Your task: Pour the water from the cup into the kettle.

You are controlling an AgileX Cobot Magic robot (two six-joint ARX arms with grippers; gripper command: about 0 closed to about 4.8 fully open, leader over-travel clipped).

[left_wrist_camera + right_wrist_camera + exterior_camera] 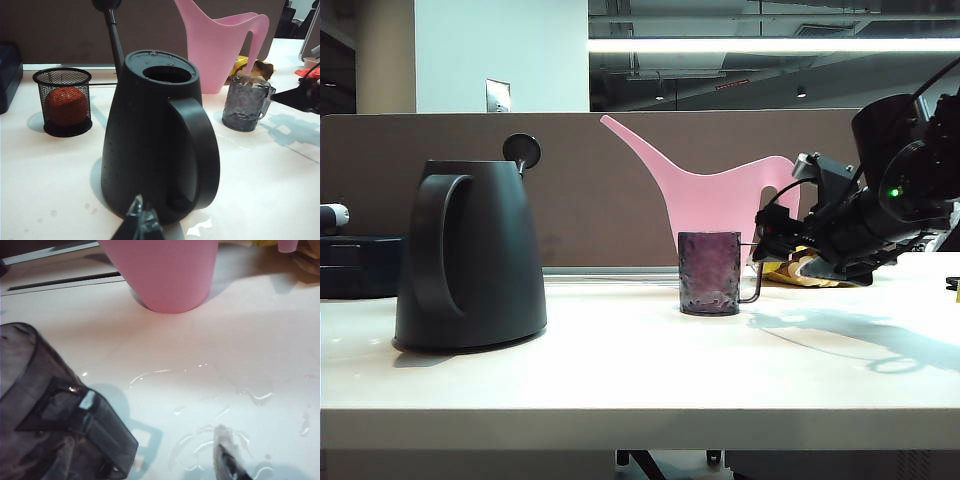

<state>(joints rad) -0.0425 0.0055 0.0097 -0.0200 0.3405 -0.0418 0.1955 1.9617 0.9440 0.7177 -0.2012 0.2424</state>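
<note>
The cup's body (710, 274) is broad and round. My right gripper should next grab the cup by its handle (758, 272), a narrow bar.
The cup (710, 272), a small purplish dimpled glass mug, stands upright at mid-table with its thin handle (756, 283) turned right. In the right wrist view the cup (35, 405) and its handle (85, 415) loom close. My right gripper (772, 238) hovers just right of the cup, open and apart from it. Only one fingertip (227, 462) of the right gripper (150, 465) shows. The black kettle (470, 255) stands at the left with the round head of its long spout sticking up behind it and its top opening (167, 74) bare. My left gripper (141, 220) is shut, low beside the kettle's loop handle (200, 150).
A pink watering can (720, 190) stands right behind the cup. Water puddles (200, 440) lie on the table under the right gripper. A black mesh pot (62, 102) holding an orange ball sits beyond the kettle. A yellow thing (815, 272) lies behind the right gripper.
</note>
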